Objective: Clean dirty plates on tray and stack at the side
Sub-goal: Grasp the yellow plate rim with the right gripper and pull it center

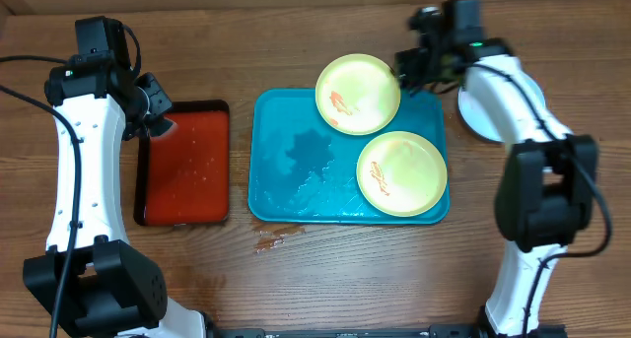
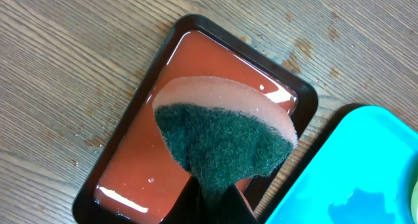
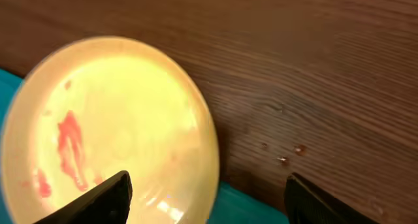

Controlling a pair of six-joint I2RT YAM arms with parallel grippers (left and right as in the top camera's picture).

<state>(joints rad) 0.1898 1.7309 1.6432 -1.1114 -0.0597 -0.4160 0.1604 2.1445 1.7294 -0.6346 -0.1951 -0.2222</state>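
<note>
My right gripper's fingers straddle the rim (image 1: 397, 85) (image 3: 214, 178) of the far plate but are above it, so closing now would miss. They move down first.
The turquoise tray (image 1: 296, 170) lies mid-table with a wet patch on it. One yellow-green plate (image 1: 357, 94) with red-orange smears sits over the tray's far rim. A second smeared yellow-green plate (image 1: 401, 173) lies at the tray's right side. The pale blue-white plate (image 1: 481, 116) lies on the table to the right, partly under my right arm. My right gripper (image 1: 409, 67) is open, and its fingers (image 3: 206, 198) straddle the far plate's (image 3: 117, 132) right rim. My left gripper (image 1: 158, 121) is shut on a green-and-pink sponge (image 2: 222, 145) above the red tray.
A red tray with a black rim (image 1: 185, 163) holds liquid, left of the turquoise tray; it also shows in the left wrist view (image 2: 130, 159). A small wet smear (image 1: 271, 241) lies on the wooden table in front of the turquoise tray.
</note>
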